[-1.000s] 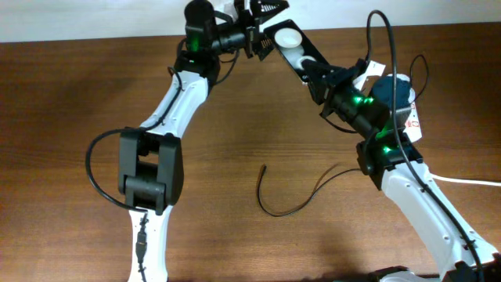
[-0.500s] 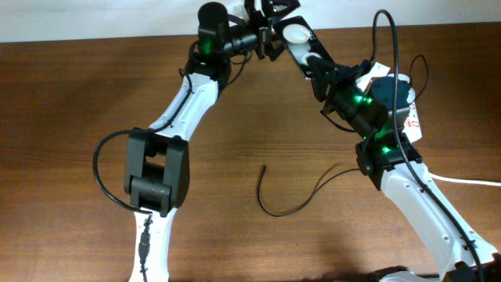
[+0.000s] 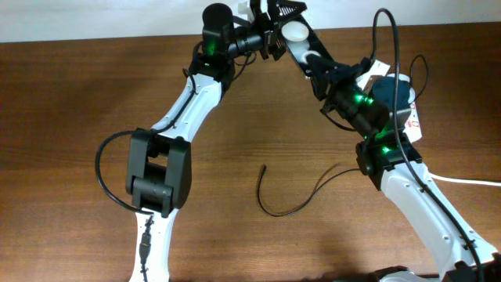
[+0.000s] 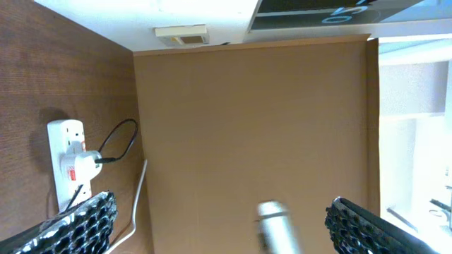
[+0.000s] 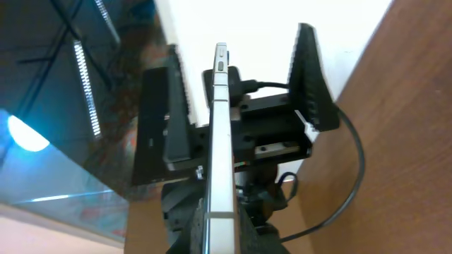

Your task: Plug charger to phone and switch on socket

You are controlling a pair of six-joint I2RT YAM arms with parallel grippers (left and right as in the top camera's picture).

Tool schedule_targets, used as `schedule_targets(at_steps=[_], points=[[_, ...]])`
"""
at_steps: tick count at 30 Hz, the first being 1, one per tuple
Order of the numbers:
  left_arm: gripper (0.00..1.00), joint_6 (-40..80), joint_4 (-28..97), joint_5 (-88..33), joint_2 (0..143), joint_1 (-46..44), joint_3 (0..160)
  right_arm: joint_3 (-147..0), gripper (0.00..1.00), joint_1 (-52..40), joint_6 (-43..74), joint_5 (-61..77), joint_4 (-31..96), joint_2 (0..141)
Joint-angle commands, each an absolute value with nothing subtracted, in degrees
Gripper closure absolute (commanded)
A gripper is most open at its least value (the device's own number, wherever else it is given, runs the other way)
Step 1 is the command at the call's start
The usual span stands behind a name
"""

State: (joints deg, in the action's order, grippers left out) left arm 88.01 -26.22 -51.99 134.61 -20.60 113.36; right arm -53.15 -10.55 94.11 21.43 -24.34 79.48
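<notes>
Next, my left gripper takes hold of the phone's far end (image 3: 293,27), so the phone's lower end stays free to plug in the charger (image 3: 286,211).
The phone (image 3: 300,45) is black with white round spots and is held up off the table at the back. My right gripper (image 3: 319,72) is shut on its lower end. In the right wrist view the phone (image 5: 219,127) shows edge-on in my right gripper (image 5: 220,212). My left gripper (image 3: 279,17) is open, with its fingers on either side of the phone's far end. In the left wrist view a blurred silvery edge (image 4: 277,227) sits between the open fingers (image 4: 220,208). The charger (image 3: 286,211) lies loose on the table. The socket (image 4: 63,159) carries the white adapter (image 4: 79,168).
The right arm mostly covers the socket in the overhead view (image 3: 412,125). Its thick white cord (image 3: 470,182) runs off to the right. The charger's plug tip (image 3: 263,167) points toward the table's middle. A brown board (image 4: 254,127) stands at the right end of the table.
My left gripper has moved right, up to the phone's far end. The right gripper has lifted the phone slightly toward the back. The charger has not moved.
</notes>
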Motion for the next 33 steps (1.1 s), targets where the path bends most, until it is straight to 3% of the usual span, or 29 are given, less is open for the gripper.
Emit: schedule_targets(at_steps=[1, 9, 18, 20, 33], points=[[0.01, 86.63, -26.57, -51.16, 134.98, -20.47, 114.13, -54.35, 0.96, -10.92, 93.54, 22.92, -27.38, 79.13], [0.0, 86.7, -26.55, -51.18, 134.98, -20.73, 114.13, -54.33, 0.96, -10.92, 92.88, 23.4, -24.16, 79.13], [0.01, 92.07, -29.54, -53.15, 134.98, -20.08, 114.13, -54.33, 0.96, -10.87, 80.16, 22.81, -22.74, 79.13], [0.01, 94.54, -37.1, -53.12, 134.98, -20.43, 114.13, -54.33, 0.96, -10.87, 80.18, 21.82, -22.26, 79.15], [0.01, 94.89, -37.26, -52.95, 134.98, -21.34, 114.13, -54.33, 0.96, -10.87, 83.0, 16.14, -22.96, 79.15]])
